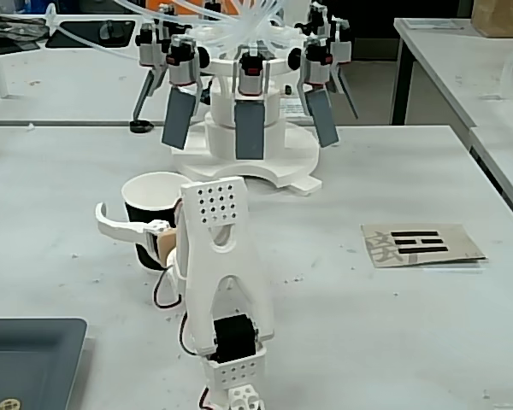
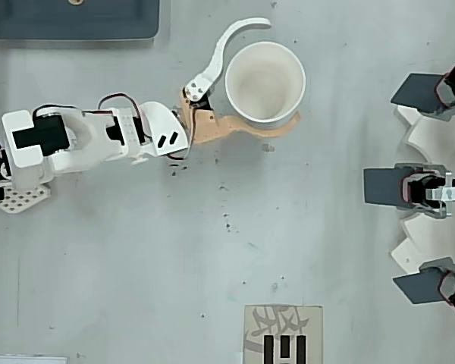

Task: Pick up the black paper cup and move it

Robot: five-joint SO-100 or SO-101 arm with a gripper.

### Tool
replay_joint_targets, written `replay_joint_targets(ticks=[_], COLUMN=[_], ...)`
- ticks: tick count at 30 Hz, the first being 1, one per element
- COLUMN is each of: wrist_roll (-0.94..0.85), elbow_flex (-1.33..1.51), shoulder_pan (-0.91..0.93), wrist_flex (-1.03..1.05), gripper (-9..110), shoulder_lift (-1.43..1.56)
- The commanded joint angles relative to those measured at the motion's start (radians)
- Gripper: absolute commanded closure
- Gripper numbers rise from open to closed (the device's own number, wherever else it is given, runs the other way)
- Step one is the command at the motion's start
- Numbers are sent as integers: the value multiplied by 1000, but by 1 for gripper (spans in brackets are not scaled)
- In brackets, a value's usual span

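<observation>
The black paper cup needs to be moved, so my gripper will pick it up by its black side [image 1: 144,213] next.
The black paper cup [image 1: 142,213] stands upright on the white table, its white inside showing from overhead [image 2: 265,80]. My gripper [image 2: 282,70] is open around it. The curved white finger [image 2: 212,64] arcs past the cup's top-left side in the overhead view with a gap to the rim. The tan finger [image 2: 243,130] lies along the opposite side, at or very near the cup wall. In the fixed view the white finger [image 1: 115,227] shows left of the cup, and the arm [image 1: 218,256] hides the tan finger's tip.
A white carousel with grey paddles [image 1: 248,128] stands behind the cup; overhead it lines the right edge [image 2: 428,188]. A card with black marks [image 1: 423,243] [image 2: 282,334] lies apart on the table. A dark tray [image 1: 26,359] [image 2: 72,19] sits beside the arm's base.
</observation>
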Motion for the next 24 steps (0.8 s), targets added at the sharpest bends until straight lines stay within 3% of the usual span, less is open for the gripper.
replay_joint_targets(ticks=[1, 24], wrist_roll=[8, 18], elbow_flex=[-49, -52], shoulder_pan=[-9, -11], wrist_flex=[9, 9], gripper=[65, 85], shoulder_lift=[8, -12])
